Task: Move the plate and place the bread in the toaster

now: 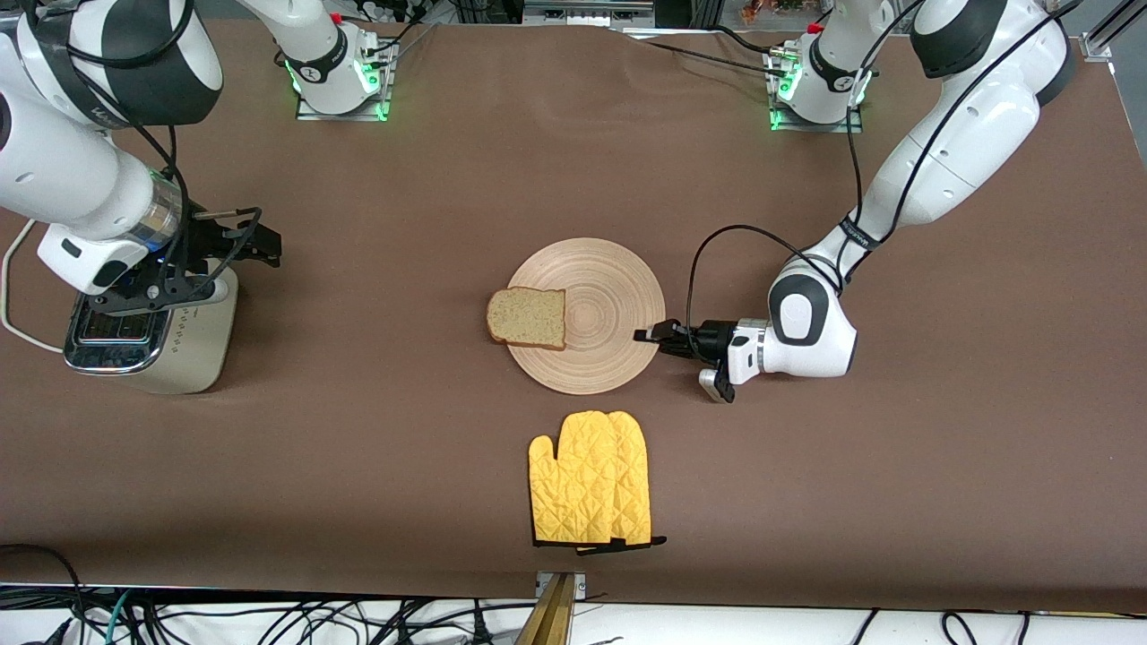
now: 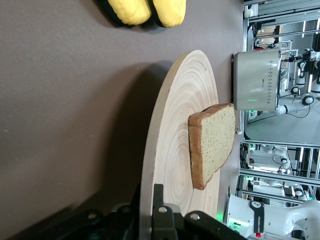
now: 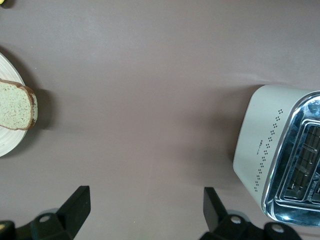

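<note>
The wooden plate's base (image 1: 572,389) lies level over the table, so the plate would rest there and my left gripper should open its fingers.
The round wooden plate (image 1: 618,296) lies mid-table with the bread (image 1: 527,318) on its edge toward the right arm's end. My left gripper (image 1: 650,334) is shut on the plate's rim at the left arm's end. In the left wrist view, my left gripper (image 2: 147,194) has one finger above the plate (image 2: 175,130) and one beneath it, with the bread (image 2: 212,140) farther along. The toaster (image 1: 152,345) stands at the right arm's end. My right gripper (image 1: 260,244) hangs open and empty beside the toaster's top. The right wrist view shows my right gripper (image 3: 147,210), the toaster (image 3: 280,160) and the bread (image 3: 15,105).
A yellow oven mitt (image 1: 591,491) lies nearer the front camera than the plate; its tips show in the left wrist view (image 2: 145,10). The toaster's white cord (image 1: 13,296) lies curled on the table at the right arm's end.
</note>
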Controlling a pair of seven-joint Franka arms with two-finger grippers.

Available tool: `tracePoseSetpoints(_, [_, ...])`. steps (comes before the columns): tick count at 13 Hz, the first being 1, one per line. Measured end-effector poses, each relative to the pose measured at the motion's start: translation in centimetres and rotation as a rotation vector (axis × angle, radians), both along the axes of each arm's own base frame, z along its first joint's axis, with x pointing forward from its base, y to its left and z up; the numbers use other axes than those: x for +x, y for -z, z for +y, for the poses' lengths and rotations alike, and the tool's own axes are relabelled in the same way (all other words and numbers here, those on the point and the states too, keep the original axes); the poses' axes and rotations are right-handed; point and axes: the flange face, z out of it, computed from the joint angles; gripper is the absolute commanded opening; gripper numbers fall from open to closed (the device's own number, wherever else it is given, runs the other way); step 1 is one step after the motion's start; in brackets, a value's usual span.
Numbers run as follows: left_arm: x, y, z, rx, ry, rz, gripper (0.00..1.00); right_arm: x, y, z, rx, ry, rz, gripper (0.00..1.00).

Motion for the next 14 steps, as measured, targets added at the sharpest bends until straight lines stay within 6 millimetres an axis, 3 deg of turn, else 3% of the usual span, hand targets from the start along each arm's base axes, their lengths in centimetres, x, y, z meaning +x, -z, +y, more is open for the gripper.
tracePoseSetpoints(2, [0.1, 0.0, 0.3, 0.001, -0.003, -0.001, 0.04, 0.0, 0.0, 0.0, 0.000, 0.000, -0.001, 1.00])
tracePoseSetpoints(3, [0.1, 0.0, 0.3, 0.000, -0.003, -0.002, 0.21, 0.0, 0.0, 0.1, 0.000, -0.001, -0.001, 1.00])
tracePoseSetpoints(4, [0.1, 0.0, 0.3, 0.000, -0.003, -0.003, 0.32, 0.0, 0.0, 0.1, 0.000, -0.001, -0.001, 1.00])
tracePoseSetpoints(5, [0.1, 0.0, 0.3, 0.000, -0.003, -0.003, 0.38, 0.0, 0.0, 0.1, 0.000, -0.002, -0.001, 1.00])
tracePoseSetpoints(6, [0.1, 0.1, 0.3, 0.001, -0.003, -0.002, 0.52, 0.0, 0.0, 0.2, 0.001, -0.002, -0.001, 1.00])
tracePoseSetpoints(7, [0.1, 0.1, 0.4, 0.001, -0.003, -0.002, 0.55, 0.0, 0.0, 0.2, 0.001, -0.003, -0.002, 1.00])
tracePoseSetpoints(8, [0.1, 0.1, 0.4, 0.001, -0.003, -0.001, 1.00, 0.0, 0.0, 0.2, 0.001, -0.003, -0.002, 1.00])
tracePoseSetpoints(12, [0.6, -0.6, 1.3, -0.005, -0.011, -0.008, 1.00, -0.1, -0.1, 0.7, 0.013, -0.006, -0.002, 1.00])
tracePoseSetpoints(14, [1.7, -1.8, 3.5, 0.019, -0.011, -0.049, 1.00, -0.2, -0.1, 1.5, 0.050, 0.001, 0.001, 1.00])
